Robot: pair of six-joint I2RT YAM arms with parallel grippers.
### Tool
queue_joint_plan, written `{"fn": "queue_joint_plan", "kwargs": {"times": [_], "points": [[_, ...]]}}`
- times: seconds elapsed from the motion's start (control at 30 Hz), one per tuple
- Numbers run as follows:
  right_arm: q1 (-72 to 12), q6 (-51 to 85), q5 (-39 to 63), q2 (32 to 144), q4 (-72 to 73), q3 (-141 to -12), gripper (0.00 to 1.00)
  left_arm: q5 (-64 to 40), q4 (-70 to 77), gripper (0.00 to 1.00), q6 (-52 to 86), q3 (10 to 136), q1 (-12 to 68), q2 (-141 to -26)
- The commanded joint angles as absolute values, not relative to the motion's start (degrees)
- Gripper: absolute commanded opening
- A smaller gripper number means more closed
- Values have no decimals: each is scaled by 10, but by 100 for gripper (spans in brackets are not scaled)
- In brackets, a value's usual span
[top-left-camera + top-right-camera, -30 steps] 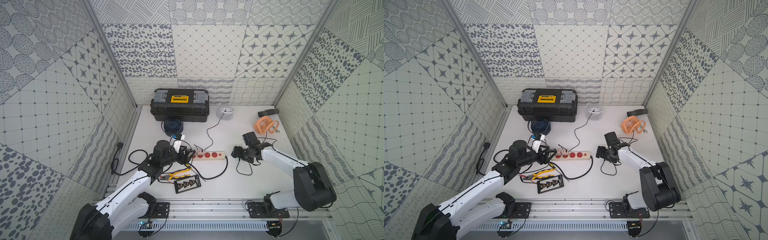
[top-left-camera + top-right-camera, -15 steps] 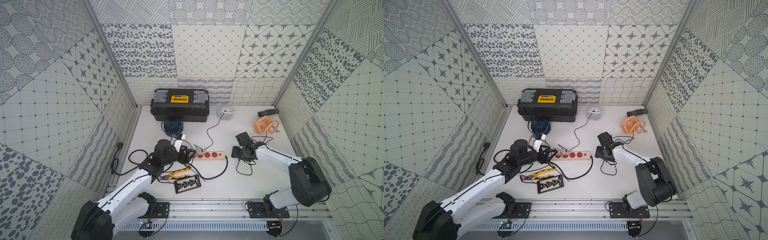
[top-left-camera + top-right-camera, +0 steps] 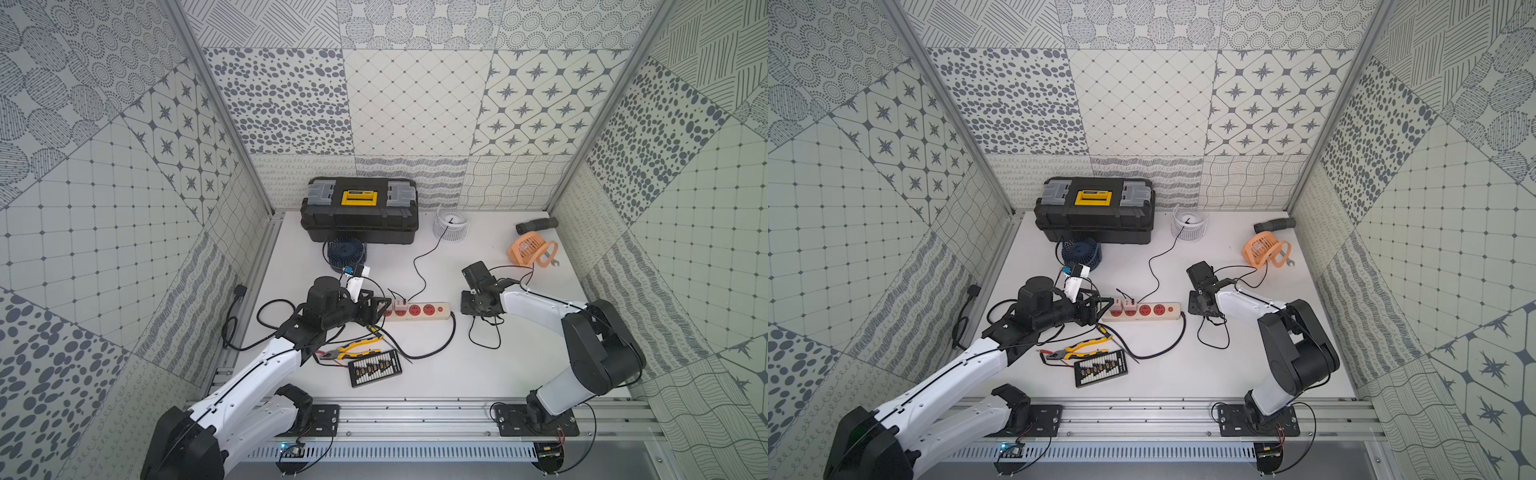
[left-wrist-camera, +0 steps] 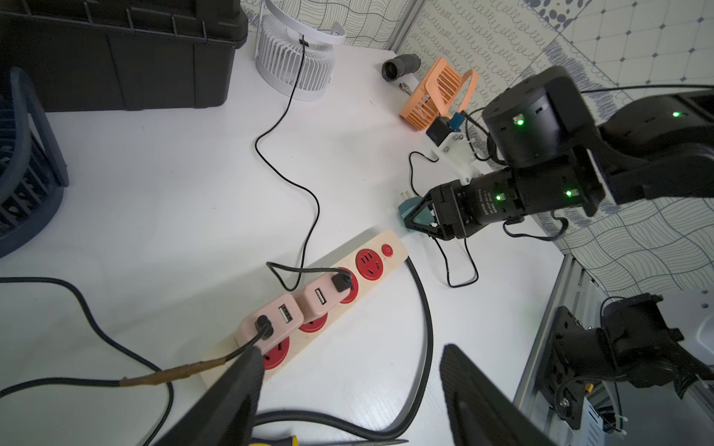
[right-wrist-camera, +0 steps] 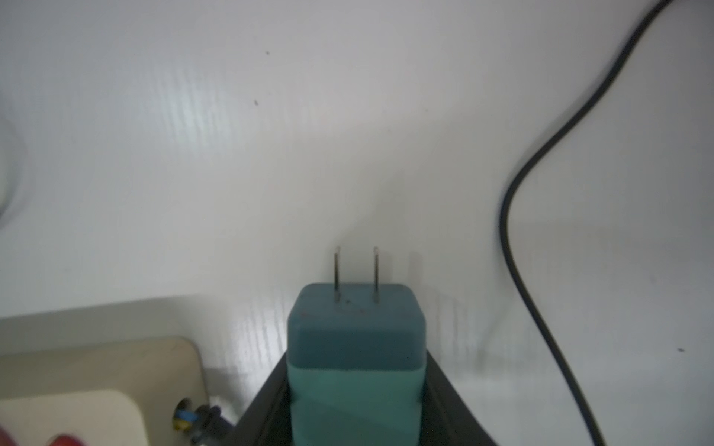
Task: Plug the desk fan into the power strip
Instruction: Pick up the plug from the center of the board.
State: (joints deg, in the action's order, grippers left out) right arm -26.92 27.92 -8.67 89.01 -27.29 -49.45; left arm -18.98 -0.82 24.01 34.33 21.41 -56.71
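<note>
My left gripper grabs the teal plug [image 5: 355, 340] by its prong end next. The plug's cord end stays free for my right gripper to insert the plug.
The cream power strip [image 3: 444, 309] [image 3: 1176, 308] [image 4: 376, 241] lies mid-table with two pink adapters [image 4: 270, 320] in its left sockets. Its two right red sockets [image 3: 428, 309] are free. My right gripper [image 3: 467, 307] [image 3: 1196, 308] [image 4: 419, 220] [image 5: 355, 386] is shut on a teal two-prong plug [image 5: 355, 340] [image 4: 407, 206], just right of the strip's button end. A thin black cord [image 3: 505, 268] runs from there to the orange desk fan [image 3: 528, 251] [image 3: 1262, 249]. My left gripper [image 3: 380, 309] [image 3: 1100, 309] [image 4: 349, 370] is open and empty at the strip's left end.
A black toolbox [image 3: 359, 212], a white fan [image 3: 451, 222] and a blue fan [image 3: 345, 251] stand at the back. Yellow pliers [image 3: 353, 347] and a black abacus [image 3: 374, 368] lie in front of the strip. The strip's thick cord [image 3: 449, 340] loops forward. A grey tube [image 3: 536, 224] lies far right.
My right gripper has moved left toward the strip's right end and its jaws have closed on the teal plug. The left arm has not moved.
</note>
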Motion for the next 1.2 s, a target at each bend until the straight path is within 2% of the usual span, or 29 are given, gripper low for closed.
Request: {"fn": "queue_joint_plan", "kwargs": {"times": [0.0, 0.3, 0.47, 0.8, 0.9, 1.17], "points": [[-310, 152, -46, 808, -244, -516, 30, -177, -148, 75, 283, 424, 214, -585], [-435, -145, 25, 730, -209, -543, 27, -419, -214, 74, 303, 531, 214, -684], [-490, -233, 23, 721, -181, -539, 26, -467, -236, 74, 291, 550, 214, -715], [-542, -300, 22, 724, -161, -547, 26, -566, -156, 70, 352, 527, 218, -754], [-544, -302, 25, 727, -161, -552, 26, -569, -158, 62, 350, 525, 221, -765], [-550, -304, 24, 733, -158, -556, 26, -567, -160, 49, 338, 524, 227, -787]]}}
